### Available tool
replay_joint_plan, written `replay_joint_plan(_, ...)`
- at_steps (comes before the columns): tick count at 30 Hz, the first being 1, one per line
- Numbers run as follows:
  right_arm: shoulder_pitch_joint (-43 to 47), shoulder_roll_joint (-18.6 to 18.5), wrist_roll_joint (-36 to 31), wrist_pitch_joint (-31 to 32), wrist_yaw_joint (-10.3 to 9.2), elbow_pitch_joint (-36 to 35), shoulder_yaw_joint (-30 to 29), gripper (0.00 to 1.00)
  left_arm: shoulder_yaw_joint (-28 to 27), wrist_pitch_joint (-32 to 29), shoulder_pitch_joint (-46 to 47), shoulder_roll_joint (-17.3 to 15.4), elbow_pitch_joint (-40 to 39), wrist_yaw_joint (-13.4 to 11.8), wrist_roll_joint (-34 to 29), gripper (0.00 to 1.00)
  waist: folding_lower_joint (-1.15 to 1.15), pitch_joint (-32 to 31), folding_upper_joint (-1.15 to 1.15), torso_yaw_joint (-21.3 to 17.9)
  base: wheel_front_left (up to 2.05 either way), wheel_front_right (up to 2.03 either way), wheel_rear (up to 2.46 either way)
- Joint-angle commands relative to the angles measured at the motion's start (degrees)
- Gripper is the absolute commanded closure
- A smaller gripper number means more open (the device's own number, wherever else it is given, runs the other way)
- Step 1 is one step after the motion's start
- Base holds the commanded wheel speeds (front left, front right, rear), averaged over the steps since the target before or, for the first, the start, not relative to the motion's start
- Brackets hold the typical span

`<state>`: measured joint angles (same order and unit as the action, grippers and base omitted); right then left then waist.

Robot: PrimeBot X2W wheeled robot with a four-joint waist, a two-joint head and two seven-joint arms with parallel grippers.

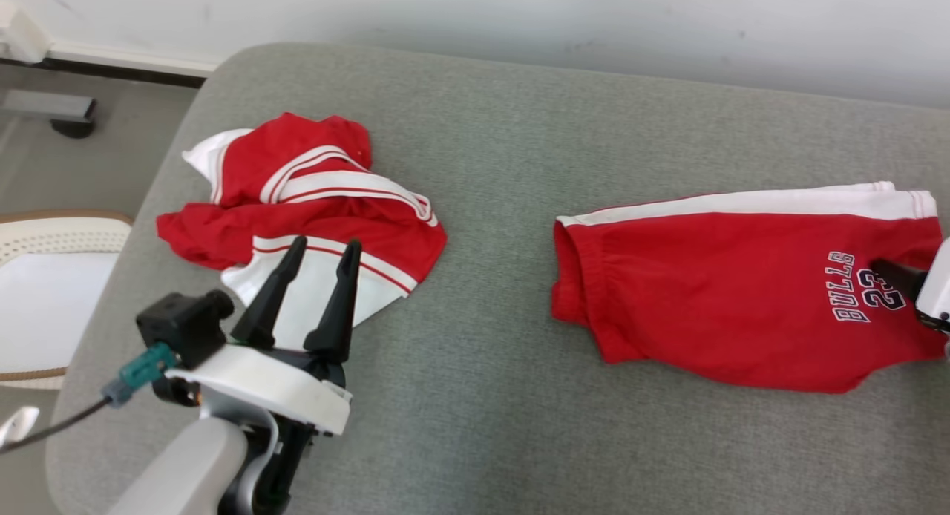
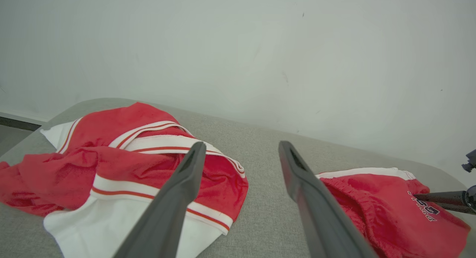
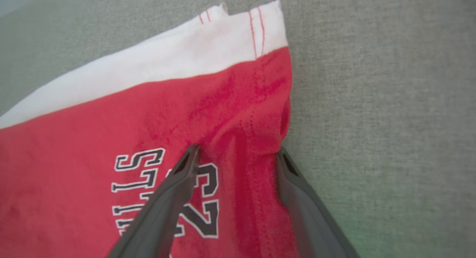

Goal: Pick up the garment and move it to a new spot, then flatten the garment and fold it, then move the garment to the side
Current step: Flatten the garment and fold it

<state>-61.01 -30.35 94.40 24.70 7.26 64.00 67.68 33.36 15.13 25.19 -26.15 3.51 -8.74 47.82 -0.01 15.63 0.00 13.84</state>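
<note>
Next, my right gripper grabs the shorts by their leg hem [image 1: 927, 248], where a low fold of red fabric [image 1: 920, 258] is raised partway along the hem.
Red shorts [image 1: 712, 300] with a white side stripe and "BULLS 23" lettering lie flat and folded at the right of the grey padded surface [image 1: 482, 166]. My right gripper [image 3: 237, 149] is open at their right hem. One finger rests on the lettering, the other sits at the cloth's edge, and a low ridge of red fabric [image 3: 256, 146] lies between them. A second red and white garment [image 1: 245, 159] lies crumpled at the left. My left gripper [image 1: 326, 243] hovers open over its near white edge, holding nothing. The left wrist view shows the crumpled garment [image 2: 111, 146], the shorts [image 2: 375, 209] and my right gripper [image 2: 420, 200].
The padded surface backs onto a pale wall [image 1: 594, 18], and its rounded left edge drops to the floor. A white woven basket [image 1: 44, 240] stands beside that edge. Bare grey cloth lies between the two garments.
</note>
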Motion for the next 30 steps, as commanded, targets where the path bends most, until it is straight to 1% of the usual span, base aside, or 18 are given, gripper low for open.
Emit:
replay_joint_plan(1, 1.14, 2.48, 0.81, 1.06, 0.41, -1.12, 0.47, 0.0, -0.62, 0.02, -1.09, 0.44, 0.11, 0.2, -0.63, 0.0, 0.01, -0.01, 0.0, 0.45, 0.0, 0.0, 0.0)
replay_joint_plan(3, 0.89, 2.7, 0.5, 1.81, 0.42, -1.6, 0.66, 0.0, -2.41, 0.02, -2.32, 1.54, 0.55, 0.61, -3.43, 0.0, 0.01, -0.12, 0.0, 1.02, 0.0, 0.0, 0.0)
replay_joint_plan(5, 1.19, 2.72, 0.4, 2.59, 0.42, -1.59, 0.83, 0.0, -4.19, 0.02, -3.86, 3.65, 0.79, 1.26, -4.86, 0.0, 0.01, -0.4, 0.0, 1.64, 0.0, 0.0, 0.0)
replay_joint_plan(6, 1.41, 2.7, 0.26, 3.0, 0.42, -1.48, 0.97, 0.02, -5.07, 0.02, -4.7, 4.61, 0.91, 1.68, -5.68, 0.0, 0.01, -0.6, 0.0, 1.94, 0.0, 0.0, 0.0)
replay_joint_plan(7, 1.49, 2.61, -0.09, 3.11, 0.42, -1.33, 1.15, 0.55, -5.92, 0.02, -5.43, 5.19, 1.13, 2.11, -6.54, 0.0, 0.01, -0.8, 0.0, 2.17, 0.0, 0.0, 0.0)
replay_joint_plan(8, 1.51, 2.44, -0.5, 2.88, 0.42, -1.09, 1.29, 0.8, -6.69, 0.02, -6.08, 5.79, 1.43, 2.59, -7.46, 0.0, 0.01, -1.0, 0.0, 2.36, 0.0, 0.0, 0.0)
replay_joint_plan(9, 1.61, 2.27, -0.71, 2.42, 0.42, -0.79, 1.41, 1.0, -7.31, 0.02, -6.64, 6.46, 1.73, 2.96, -8.38, 0.0, 0.01, -1.25, 0.0, 2.51, 0.0, 0.0, 0.0)
replay_joint_plan(13, 2.07, 1.57, -1.65, 0.79, 0.34, -0.33, 1.54, 1.0, -9.57, 0.02, -8.6, 8.93, 2.99, 4.53, -12.1, 0.0, 0.01, -2.46, 0.0, 2.37, 0.0, 0.0, 0.0)
replay_joint_plan(18, 2.63, 1.29, -2.29, -2.83, 0.29, -1.75, 1.04, 1.0, -12.56, 0.02, -10.71, 11.45, 3.97, 6.07, -15.42, 0.0, 0.01, -4.43, 0.0, 0.29, 0.0, 0.0, 0.0)
replay_joint_plan(24, 5.2, 0.5, -2.19, -6.1, 0.23, -4.14, 0.44, 1.0, -15.4, 0.02, -13.02, 13.28, 4.19, 7.98, -19.67, 0.0, 0.01, -7.2, 0.0, -3.98, 0.0, 0.0, 0.0)
replay_joint_plan(30, 7.62, -0.72, -1.84, -8.69, 0.23, -7.48, -0.44, 1.0, -17.8, 0.02, -14.83, 14.28, 3.85, 8.87, -23.5, 0.0, 0.01, -8.71, 0.0, -9.43, 0.0, 0.0, 0.0)
